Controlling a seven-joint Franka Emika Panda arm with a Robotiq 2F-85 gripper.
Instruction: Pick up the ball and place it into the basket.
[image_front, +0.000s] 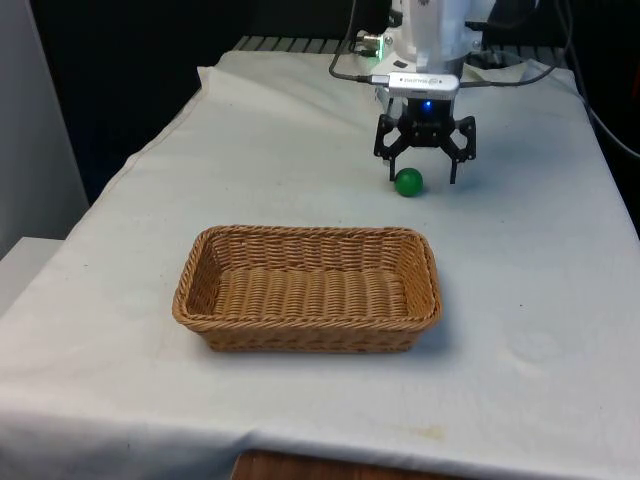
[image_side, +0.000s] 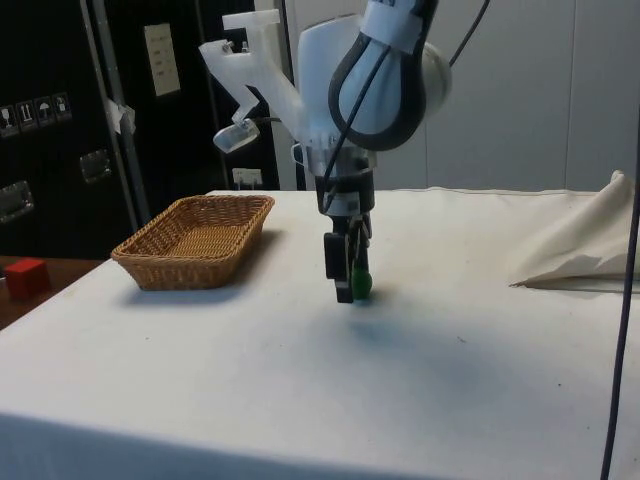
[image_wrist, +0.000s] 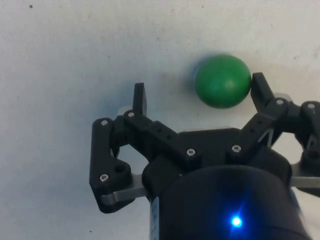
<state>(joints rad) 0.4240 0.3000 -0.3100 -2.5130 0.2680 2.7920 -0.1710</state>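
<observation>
My gripper needs to drop the ball into the wicker basket, so it should next grab the small green ball's round middle.
A small green ball lies on the white cloth, toward the far end of the table. My gripper is low over it and open, fingers straddling the ball. In the wrist view the ball sits off-centre between the fingers, right against one fingertip and well apart from the other; the gripper holds nothing. From the side, the ball peeks out beside the gripper, whose tips are near the cloth. The wicker basket stands empty nearer the camera in the front view; in the side view the basket stands left of the gripper.
A bunched fold of white cloth rises at the side view's right. A red block sits off the table beyond the basket. The table's edge runs along the front view's left.
</observation>
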